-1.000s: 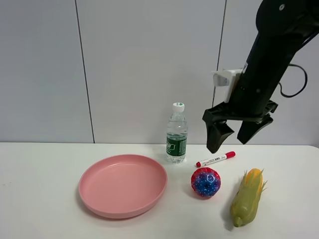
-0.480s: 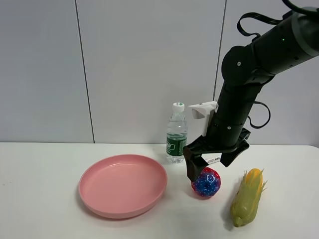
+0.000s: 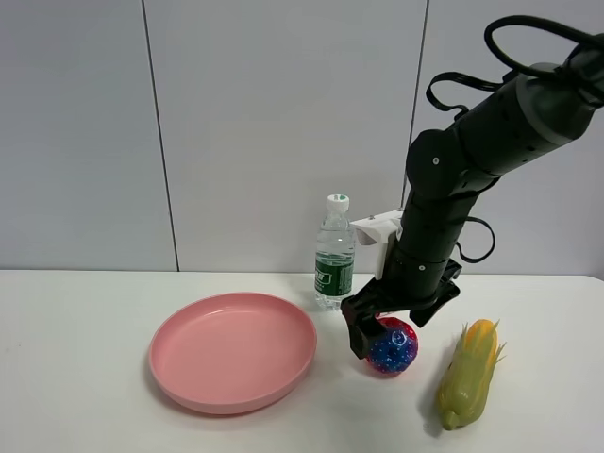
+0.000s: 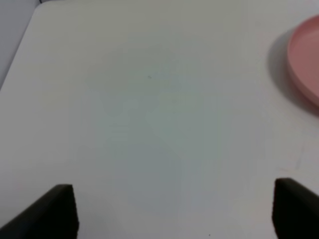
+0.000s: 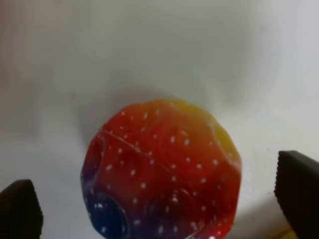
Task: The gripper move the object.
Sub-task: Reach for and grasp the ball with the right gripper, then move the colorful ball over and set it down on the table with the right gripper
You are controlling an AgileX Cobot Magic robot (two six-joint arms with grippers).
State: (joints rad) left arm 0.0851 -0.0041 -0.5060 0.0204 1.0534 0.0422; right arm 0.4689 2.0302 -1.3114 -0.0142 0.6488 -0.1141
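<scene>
The object has to be moved, so I need to grab the ball next with my right gripper by its blue side [image 3: 379, 355] [image 5: 95, 196] and the opposite orange side.
The object, a bumpy glittery red and blue ball [image 3: 392, 347], lies on the white table right of the pink plate. My right gripper [image 3: 385, 330] is low over it, open, one black finger on each side of the ball. In the right wrist view the ball [image 5: 162, 172] sits between the two fingertips [image 5: 20, 209], which stand apart from it. My left gripper [image 4: 172, 211] is open over bare table; only its two fingertips [image 4: 55, 211] show, and its arm is out of the exterior view.
A pink plate [image 3: 189, 373] lies at centre left; its rim shows in the left wrist view [image 4: 305, 62]. A water bottle [image 3: 334, 255] stands behind the ball. A yellow-green corn cob [image 3: 467, 376] lies right of the ball. The red-capped marker is hidden behind the arm.
My right arm has come down from above the marker to the ball, and its open fingers now straddle the ball. The ball, plate, bottle and corn have not moved.
</scene>
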